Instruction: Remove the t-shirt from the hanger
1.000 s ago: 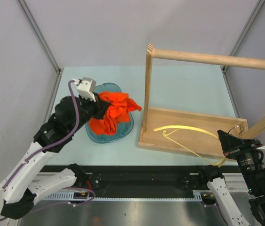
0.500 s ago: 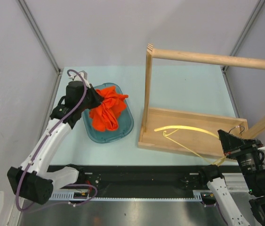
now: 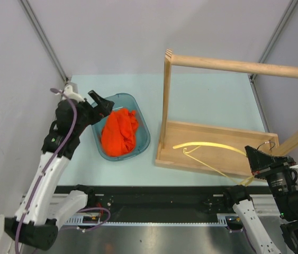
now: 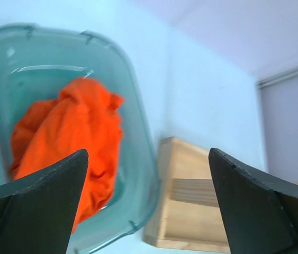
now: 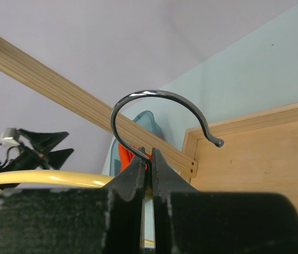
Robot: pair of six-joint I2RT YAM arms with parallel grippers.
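My left gripper needs to reach the pale-yellow hanger (image 3: pixel 207 144) and grab its free arm end (image 3: pixel 178 145), so that the hook stays free to hang on the rod.
The orange t-shirt (image 3: pixel 119 132) lies bunched in a teal plastic bin (image 3: pixel 145 138), off the hanger. My left gripper (image 3: pixel 100 103) hovers open above the bin's far left corner with nothing between its fingers. In the left wrist view the t-shirt (image 4: pixel 69 132) lies below the wide-apart jaws of that gripper (image 4: pixel 149 153). The pale-yellow hanger (image 3: pixel 207 144) is held in the air above the wooden rack's base. My right gripper (image 3: pixel 254 159) is shut on its grey wire hook (image 5: pixel 154 95), whose stem is pinched between the closed fingertips of that gripper (image 5: pixel 149 156).
The light-wood rack stands at the right: an upright post (image 3: pixel 166 100), a long top rod (image 3: pixel 238 66) and a shallow base tray (image 3: pixel 217 132). The bin (image 4: pixel 138 106) sits just left of the base. Grey walls enclose the table.
My left gripper opened and let go of the t-shirt, which dropped into the bin. The left arm drew back toward the far left. The right arm and the hanger stayed still.
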